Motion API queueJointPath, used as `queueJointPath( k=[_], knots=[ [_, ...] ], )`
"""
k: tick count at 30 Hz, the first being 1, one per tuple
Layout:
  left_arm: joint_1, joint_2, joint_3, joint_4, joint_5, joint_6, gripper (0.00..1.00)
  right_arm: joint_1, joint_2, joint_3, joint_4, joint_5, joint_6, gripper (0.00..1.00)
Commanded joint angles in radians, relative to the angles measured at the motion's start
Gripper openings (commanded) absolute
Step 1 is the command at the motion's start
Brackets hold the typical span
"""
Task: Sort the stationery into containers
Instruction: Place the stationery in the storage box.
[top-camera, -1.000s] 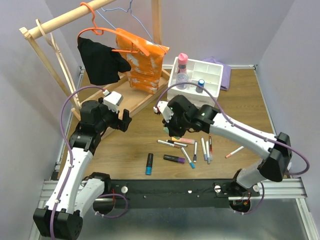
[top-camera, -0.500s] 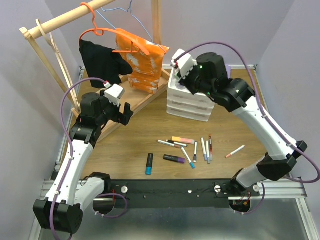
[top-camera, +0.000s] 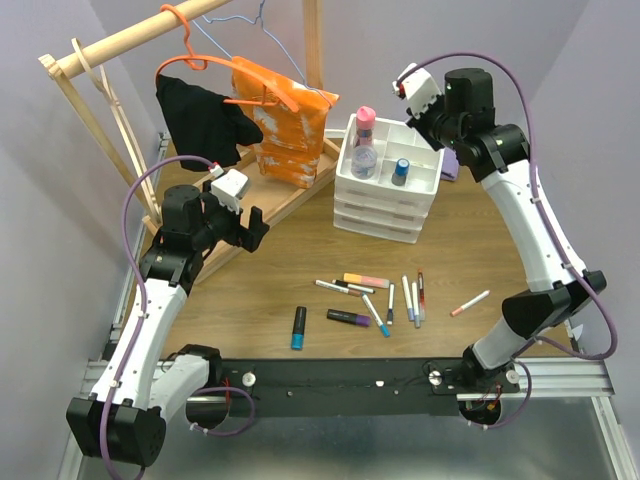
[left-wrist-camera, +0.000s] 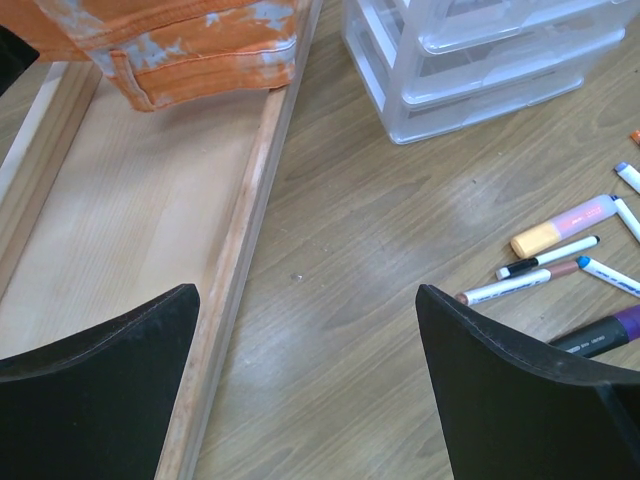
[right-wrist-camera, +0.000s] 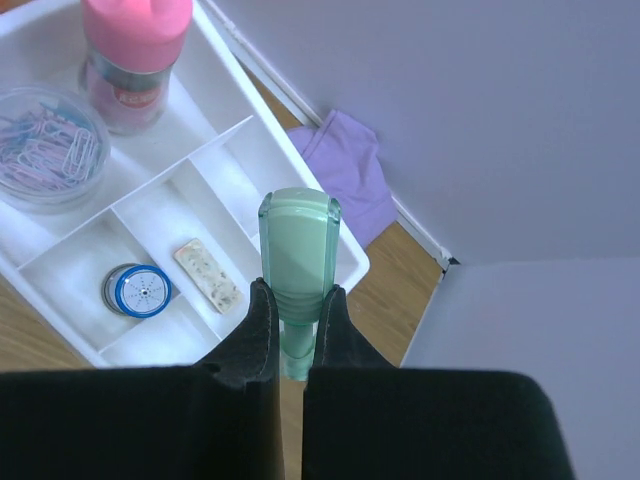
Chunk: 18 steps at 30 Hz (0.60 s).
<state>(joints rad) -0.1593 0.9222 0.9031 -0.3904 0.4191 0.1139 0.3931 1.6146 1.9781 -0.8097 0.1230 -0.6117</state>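
My right gripper needs to keep holding the highlighter and should lower it about 10 cm first. The highlighter is still high above the tray's compartments, so it would fall from too high if I opened now.
My right gripper (right-wrist-camera: 297, 295) is shut on a chunky green highlighter (right-wrist-camera: 298, 240) and hangs above the far right corner of the divided tray (right-wrist-camera: 352, 262). The tray tops the white drawer organiser (top-camera: 378, 212). Its compartments hold a pink-capped bottle (right-wrist-camera: 135, 60), a blue-capped bottle (right-wrist-camera: 140, 290), a tub of paper clips (right-wrist-camera: 45, 150) and a small eraser (right-wrist-camera: 208, 275). Several pens and highlighters lie on the table, among them a pastel highlighter (top-camera: 365, 280), a purple one (top-camera: 348, 318) and a blue one (top-camera: 298, 327). My left gripper (left-wrist-camera: 307, 292) is open and empty above the table, by the rack's base.
The wooden clothes rack (top-camera: 120, 40) stands at the back left with an orange denim garment (top-camera: 290, 125) and a black cloth (top-camera: 200, 125) on hangers; its base rail (left-wrist-camera: 240, 270) runs under my left gripper. A purple cloth (right-wrist-camera: 340, 165) lies behind the organiser. Walls close in on both sides.
My right arm has risen from the scattered pens and swung back over the organiser's tray, carrying the green highlighter. The left arm has barely shifted.
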Motion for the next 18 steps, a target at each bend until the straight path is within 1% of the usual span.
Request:
queueJointPath(
  k=[1,9,10,13,18],
  knots=[
    [-0.003,-0.003,0.023,0.013,0.032,-0.003,0.98,-0.031,0.042,0.010,-0.022,-0.097,-0.074,0.00],
    [-0.003,0.003,0.014,0.004,0.049,0.003,0.98,-0.043,0.090,-0.042,-0.055,-0.115,-0.118,0.00],
    [-0.005,0.004,0.011,0.002,0.046,0.007,0.98,-0.045,0.096,-0.047,-0.055,-0.146,-0.120,0.01],
    [-0.006,0.009,0.002,-0.004,0.035,0.018,0.99,-0.045,0.103,-0.071,-0.063,-0.158,-0.125,0.00],
    [-0.006,0.012,-0.009,-0.001,0.038,0.015,0.99,-0.045,0.111,-0.116,-0.060,-0.155,-0.128,0.01]
  ],
)
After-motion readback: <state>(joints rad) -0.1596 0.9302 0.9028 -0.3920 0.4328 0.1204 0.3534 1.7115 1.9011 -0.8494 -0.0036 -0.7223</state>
